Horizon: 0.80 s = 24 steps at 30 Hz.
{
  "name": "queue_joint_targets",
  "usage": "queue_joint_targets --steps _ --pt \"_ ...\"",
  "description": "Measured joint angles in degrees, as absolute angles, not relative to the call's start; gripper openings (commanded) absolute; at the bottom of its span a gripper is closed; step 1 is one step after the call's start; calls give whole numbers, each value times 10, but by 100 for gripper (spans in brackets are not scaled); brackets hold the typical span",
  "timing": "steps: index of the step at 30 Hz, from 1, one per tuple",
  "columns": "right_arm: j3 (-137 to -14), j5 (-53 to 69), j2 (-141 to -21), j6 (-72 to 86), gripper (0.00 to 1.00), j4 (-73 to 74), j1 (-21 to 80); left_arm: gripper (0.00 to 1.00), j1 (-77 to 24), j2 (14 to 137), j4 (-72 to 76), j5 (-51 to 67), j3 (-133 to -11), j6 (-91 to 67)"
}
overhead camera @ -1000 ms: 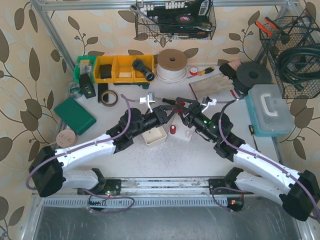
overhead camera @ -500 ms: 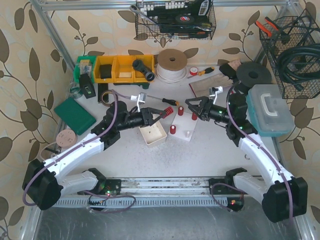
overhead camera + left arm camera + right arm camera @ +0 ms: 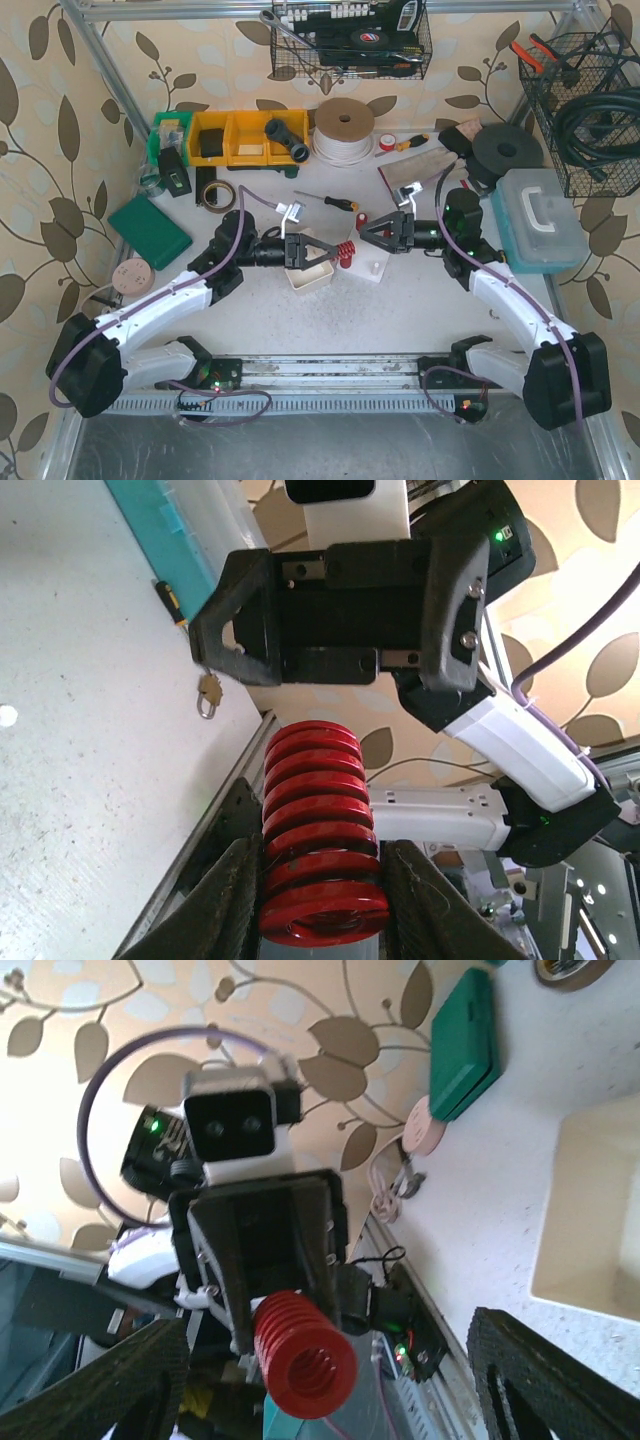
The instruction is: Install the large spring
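Note:
The spring's opposite end should stay clear to install over the peg, so my right gripper will next grab across the sides of the large spring's loose end (image 3: 349,248) (image 3: 307,1365).
My left gripper (image 3: 334,252) is shut on the large red coil spring (image 3: 344,250) and holds it level above the table, pointing right. In the left wrist view the spring (image 3: 322,830) sits between my two fingers (image 3: 232,900), clamped near its base. My right gripper (image 3: 365,236) is open and faces the spring's free end, a short gap away. In the right wrist view the spring's open end (image 3: 302,1358) shows between my wide-apart right fingers (image 3: 550,1380). The white peg plate (image 3: 373,266) lies under both grippers, partly hidden.
A cream open box (image 3: 310,273) sits just below the left gripper. A teal plastic case (image 3: 538,220) is at the right and a green case (image 3: 150,232) at the left. Yellow bins (image 3: 235,136), a wire reel (image 3: 343,128) and a screwdriver (image 3: 330,200) lie behind.
My left gripper has carried the spring right and toward the front. My right gripper has swung left and now faces the spring's end. The two now cover only part of the peg plate.

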State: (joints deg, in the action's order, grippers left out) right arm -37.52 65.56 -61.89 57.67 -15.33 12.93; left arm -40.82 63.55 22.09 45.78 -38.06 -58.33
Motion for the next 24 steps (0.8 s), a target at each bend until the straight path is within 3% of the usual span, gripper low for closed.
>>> queue_joint_targets --steps 11,20,24 --pt "-376 667 -621 598 71 -187 165 0 -408 682 384 463 -364 -667" --pt "-385 672 -621 610 56 -192 181 0 -408 682 401 465 -375 -679" --pt "-395 674 -621 614 54 -193 183 0 -408 682 402 466 -375 -679"
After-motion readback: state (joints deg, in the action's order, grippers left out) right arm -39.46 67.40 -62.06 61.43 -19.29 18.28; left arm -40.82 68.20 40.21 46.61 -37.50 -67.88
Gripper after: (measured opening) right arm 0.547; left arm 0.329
